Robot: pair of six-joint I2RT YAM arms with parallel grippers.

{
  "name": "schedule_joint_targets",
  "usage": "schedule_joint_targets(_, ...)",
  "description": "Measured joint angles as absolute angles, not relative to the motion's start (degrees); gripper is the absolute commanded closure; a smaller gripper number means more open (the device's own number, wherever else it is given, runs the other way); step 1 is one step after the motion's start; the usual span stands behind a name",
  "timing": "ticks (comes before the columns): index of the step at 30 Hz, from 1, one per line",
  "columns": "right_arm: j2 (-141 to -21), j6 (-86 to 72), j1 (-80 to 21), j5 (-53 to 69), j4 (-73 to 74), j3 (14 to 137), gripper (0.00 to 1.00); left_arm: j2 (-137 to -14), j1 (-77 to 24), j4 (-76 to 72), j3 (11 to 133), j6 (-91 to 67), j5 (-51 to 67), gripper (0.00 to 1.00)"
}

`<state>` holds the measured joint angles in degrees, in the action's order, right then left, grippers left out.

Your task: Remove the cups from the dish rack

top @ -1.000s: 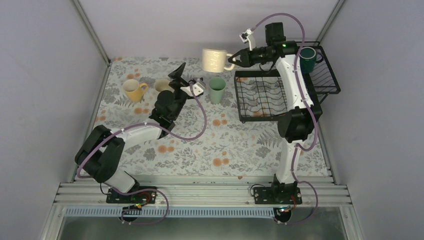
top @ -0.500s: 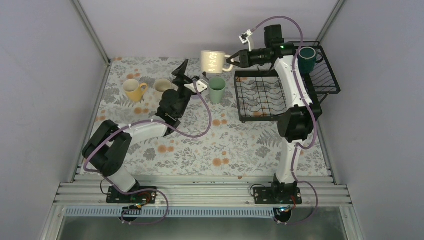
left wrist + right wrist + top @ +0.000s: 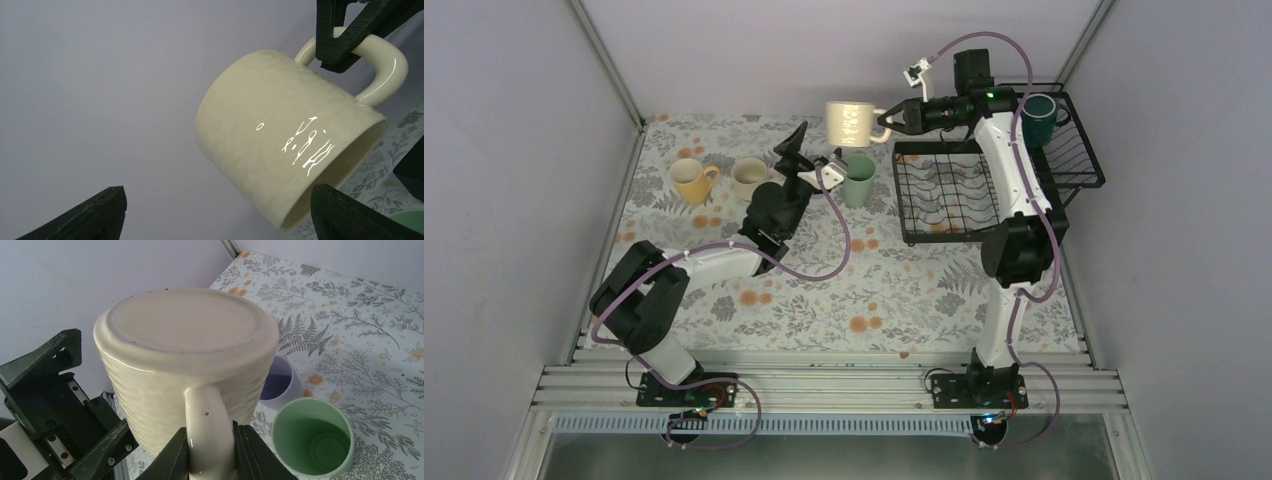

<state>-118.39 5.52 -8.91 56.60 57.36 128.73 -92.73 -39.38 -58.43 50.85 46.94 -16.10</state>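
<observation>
My left gripper should next grab the cream mug by its rim, so the mug's base stays free to be set on the tabletop.
My right gripper is shut on the handle of a cream mug and holds it bottom-up in the air, left of the black wire dish rack. The right wrist view shows the fingers clamping the handle. My left gripper is open and empty, raised just below and left of the mug, apart from it. A dark green mug sits in the rack's raised basket. On the table stand a yellow mug, a second cream mug, a mint-green tumbler and a lavender tumbler.
The floral tablecloth covers the table. Grey walls close in the back and both sides. The rack's plate tray holds no cups.
My left gripper has risen and moved right, toward the held cream mug. My right gripper has barely moved the mug.
</observation>
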Motion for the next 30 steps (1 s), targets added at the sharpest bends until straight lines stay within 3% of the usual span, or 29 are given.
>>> schedule_joint_targets(10,-116.9,5.4,-8.9,58.2,57.3,127.2,0.97,-101.3,-39.4,-62.0,54.7,50.3,-18.9,0.1)
schedule_joint_targets(21,-114.8,5.4,-8.9,60.1,56.9,125.7,0.97,-103.8,-39.4,-71.6,55.9,53.6,-22.3,0.31)
schedule_joint_targets(30,-114.8,5.0,-9.0,62.3,55.9,125.7,0.97,-103.9,-40.0,-75.0,55.9,53.5,-22.6,0.72)
